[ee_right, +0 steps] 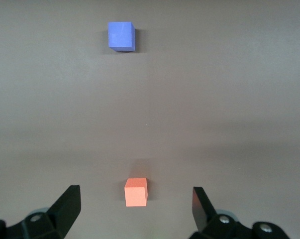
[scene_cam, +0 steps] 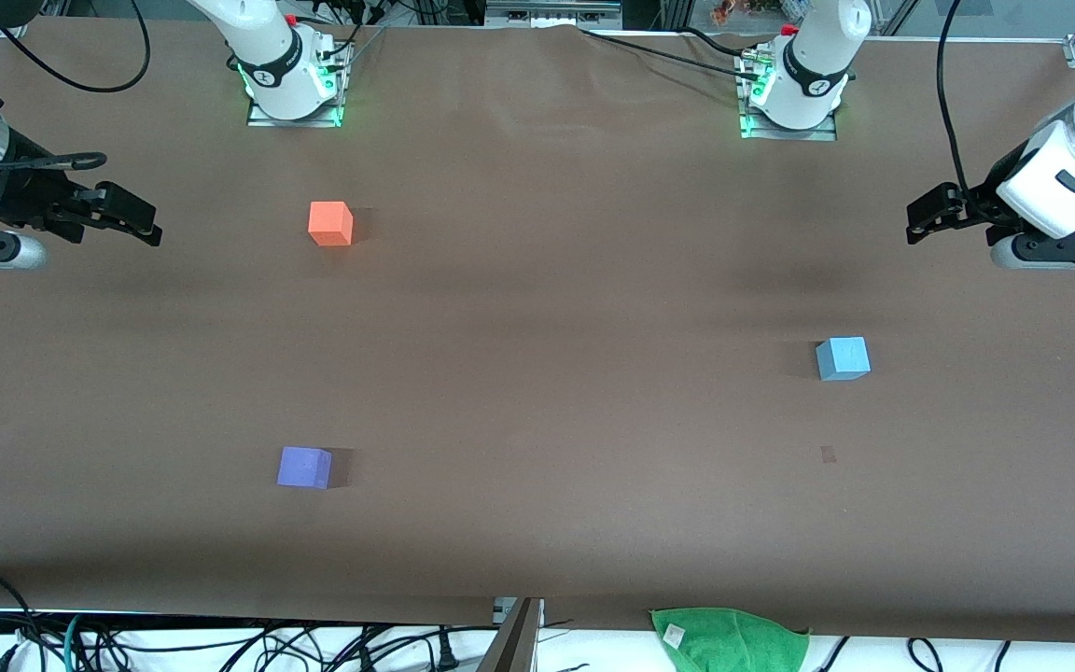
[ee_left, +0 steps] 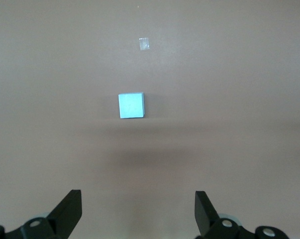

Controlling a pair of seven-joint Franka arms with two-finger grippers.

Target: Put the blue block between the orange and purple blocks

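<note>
To place the blue block (scene_cam: 843,358) between the orange and purple blocks, my left gripper should next grab it by its opposite sides.
The blue block (scene_cam: 843,358) sits on the brown table toward the left arm's end; it also shows in the left wrist view (ee_left: 131,105). The orange block (scene_cam: 330,224) and the purple block (scene_cam: 304,468) sit toward the right arm's end, the purple one nearer the front camera. Both show in the right wrist view, orange (ee_right: 136,191) and purple (ee_right: 121,36). My left gripper (scene_cam: 917,224) (ee_left: 138,209) is open and empty, raised at the left arm's end of the table. My right gripper (scene_cam: 147,229) (ee_right: 135,200) is open and empty, raised at the right arm's end.
A green cloth (scene_cam: 729,639) lies at the table's edge nearest the front camera. A small pale scrap (scene_cam: 828,455) (ee_left: 144,44) lies on the table, nearer the front camera than the blue block. Cables hang along that edge.
</note>
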